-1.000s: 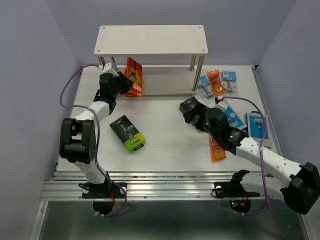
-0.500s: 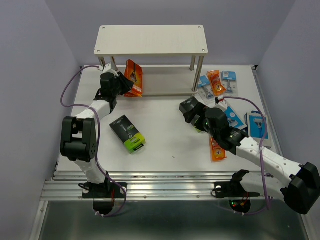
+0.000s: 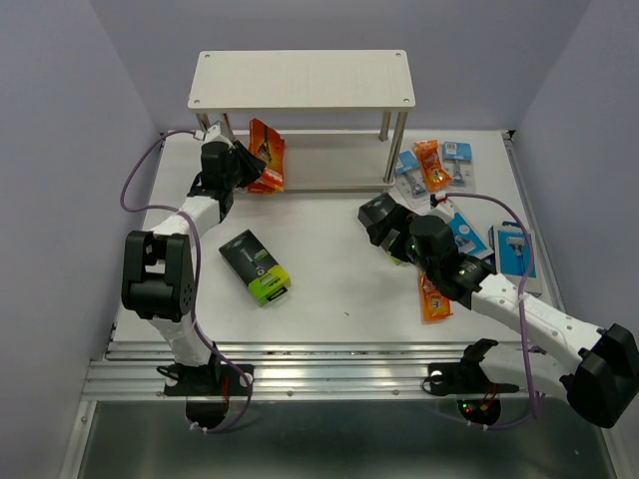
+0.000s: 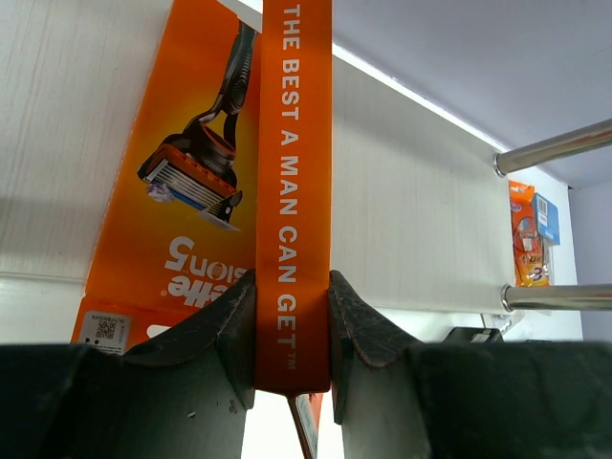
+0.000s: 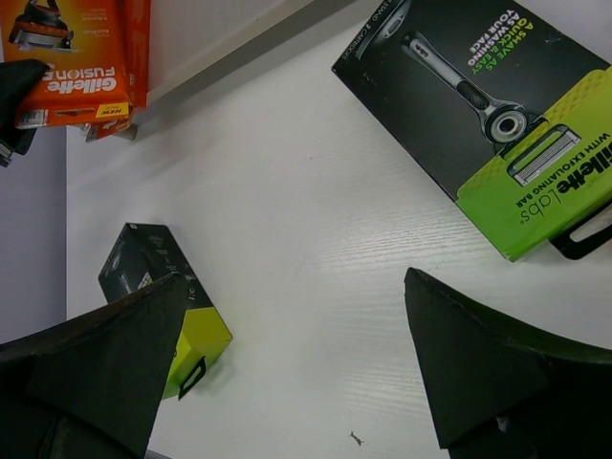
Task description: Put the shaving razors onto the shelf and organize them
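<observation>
My left gripper should open, because the orange pack is upright over the lower board, right above the second pack, and it would come to rest on top of that pack.
My left gripper (image 3: 248, 162) is shut on the edge of an orange razor pack (image 4: 293, 191), which stands upright over the lower board of the shelf (image 3: 300, 80). A second orange pack (image 4: 186, 182) is right beneath it on that board (image 4: 421, 210). My right gripper (image 3: 373, 216) hovers open over the table's middle, with nothing between its fingers (image 5: 124, 354). A black-and-lime razor box (image 3: 256, 266) lies on the table left of centre. In the right wrist view another black-and-lime box (image 5: 478, 105) lies close ahead of the right gripper (image 5: 295, 279).
Several more razor packs lie at the table's right: an orange flat pack (image 3: 430, 165), light-blue cards (image 3: 457, 151), blue boxes (image 3: 513, 249) and another orange pack (image 3: 434, 299) under the right forearm. Silver shelf posts (image 3: 392, 145) stand at the rack's corners.
The left gripper has edged slightly toward the shelf with the orange pack still in its grip. The right arm has not moved.
</observation>
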Controlling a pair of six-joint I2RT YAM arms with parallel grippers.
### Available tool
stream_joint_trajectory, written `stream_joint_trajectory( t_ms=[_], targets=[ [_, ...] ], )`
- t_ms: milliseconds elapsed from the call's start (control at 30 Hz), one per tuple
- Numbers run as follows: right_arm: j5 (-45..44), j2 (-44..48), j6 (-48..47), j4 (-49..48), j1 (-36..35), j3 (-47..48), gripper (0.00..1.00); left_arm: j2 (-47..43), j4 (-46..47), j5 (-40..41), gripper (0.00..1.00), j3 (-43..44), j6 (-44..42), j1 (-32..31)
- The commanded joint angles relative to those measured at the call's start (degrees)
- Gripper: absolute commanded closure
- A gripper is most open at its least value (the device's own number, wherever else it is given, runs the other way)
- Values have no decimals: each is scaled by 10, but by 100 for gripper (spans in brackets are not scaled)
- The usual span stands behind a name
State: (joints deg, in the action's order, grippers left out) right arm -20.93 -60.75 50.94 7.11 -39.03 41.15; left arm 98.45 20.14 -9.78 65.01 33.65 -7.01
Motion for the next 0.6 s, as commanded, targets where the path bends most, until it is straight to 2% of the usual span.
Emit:
stream_joint_trajectory(
  t_ms=[0, 433, 467, 533, 567],
  targets=[
    [-17, 12, -5, -12, 3, -2, 0, -12, 0, 12, 62, 33, 6, 5],
    [-10, 8, 2, -12, 3, -2, 0, -20, -38, 28, 50, 41, 25, 5],
    [-9, 8, 3, -12, 3, -2, 0, -20, -39, 28, 48, 41, 24, 5],
    [-9, 8, 3, -12, 3, -2, 0, -19, -49, 27, 27, 47, 25, 5],
    [-9, 7, 3, -12, 3, -1, 0, -20, -50, 27, 27, 46, 24, 5]
  ],
)
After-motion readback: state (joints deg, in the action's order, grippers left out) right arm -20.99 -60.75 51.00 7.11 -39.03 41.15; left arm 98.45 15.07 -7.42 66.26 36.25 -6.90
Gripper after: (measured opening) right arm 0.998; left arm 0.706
